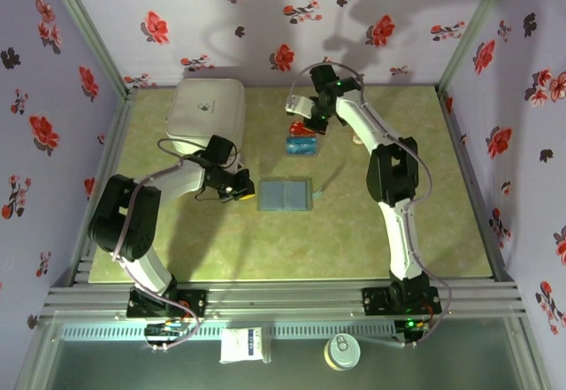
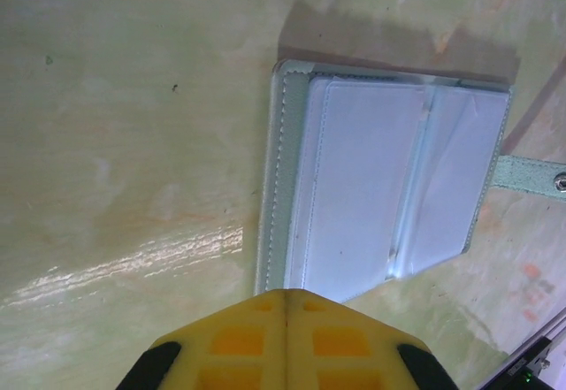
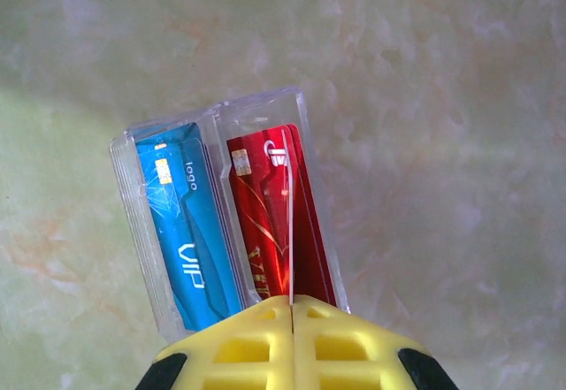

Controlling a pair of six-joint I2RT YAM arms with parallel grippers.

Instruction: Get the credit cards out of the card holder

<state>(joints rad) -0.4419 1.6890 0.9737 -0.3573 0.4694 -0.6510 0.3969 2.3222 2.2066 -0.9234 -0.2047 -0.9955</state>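
My right gripper releases the red card it holds next, since that card is over the other red card, inside the sides of the clear plastic piece.
The card holder (image 1: 285,195) lies opened flat mid-table, grey-blue, its pale inner panels (image 2: 389,178) facing up and its stud strap (image 2: 535,176) sticking out to one side. My left gripper (image 1: 237,188) (image 2: 285,294) is shut with nothing in it, its tip at the holder's edge. Farther back lie the credit cards, a blue one (image 3: 181,231) (image 1: 301,146) and a red one (image 3: 261,222) (image 1: 301,129), side by side in a clear plastic piece (image 3: 133,204). My right gripper (image 3: 292,302) (image 1: 307,123) hangs over them, shut on a card seen edge-on, so that its thin edge looks pale; what colour its face is, I cannot tell.
A big white rounded box (image 1: 206,110) stands at the back left. Flowered walls close the table on three sides. A can (image 1: 341,352) and a small packet (image 1: 244,346) lie below the front rail, off the table.
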